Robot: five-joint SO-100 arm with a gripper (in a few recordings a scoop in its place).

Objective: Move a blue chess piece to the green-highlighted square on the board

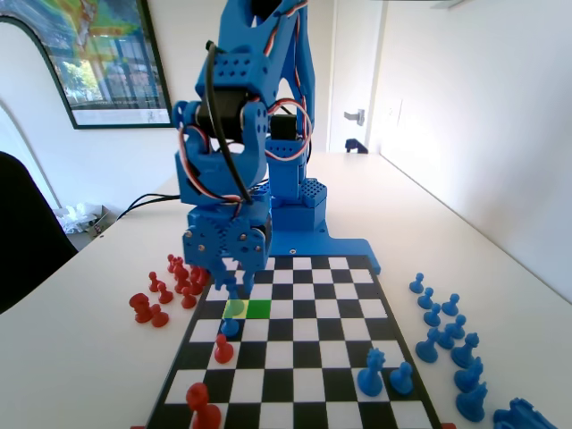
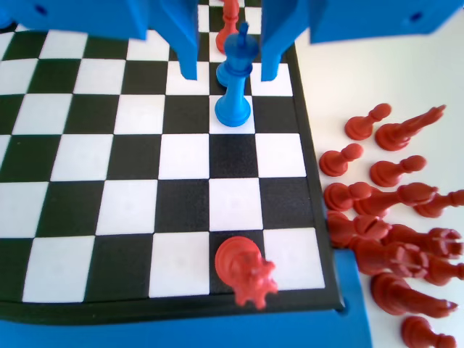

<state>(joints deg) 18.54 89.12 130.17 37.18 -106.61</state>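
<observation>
My gripper needs to move the slender blue chess piece onto the green-highlighted square (image 1: 258, 309), so it should grab the piece by its head next.
A slender blue chess piece (image 1: 231, 327) stands upright on the board (image 1: 295, 357), in the middle of a square that shows paler yellow-green in the fixed view. The bright green-highlighted square (image 1: 258, 309) lies bare just right of that one in the fixed view. My gripper (image 1: 232, 288) hangs low around the piece's head. In the wrist view the blue piece (image 2: 233, 94) stands on a white square, second column from the board's right rim (image 2: 312, 181). My gripper (image 2: 229, 72) is open, its jaws on either side of the piece's head with a gap on each side.
In the fixed view, red pieces (image 1: 170, 290) lie off the board's left side and blue ones (image 1: 447, 335) off its right. Red pieces (image 1: 223, 350) (image 1: 204, 407) and three blue pieces (image 1: 384, 375) stand on nearer rows. A red piece (image 2: 243, 272) sits near the arm's base.
</observation>
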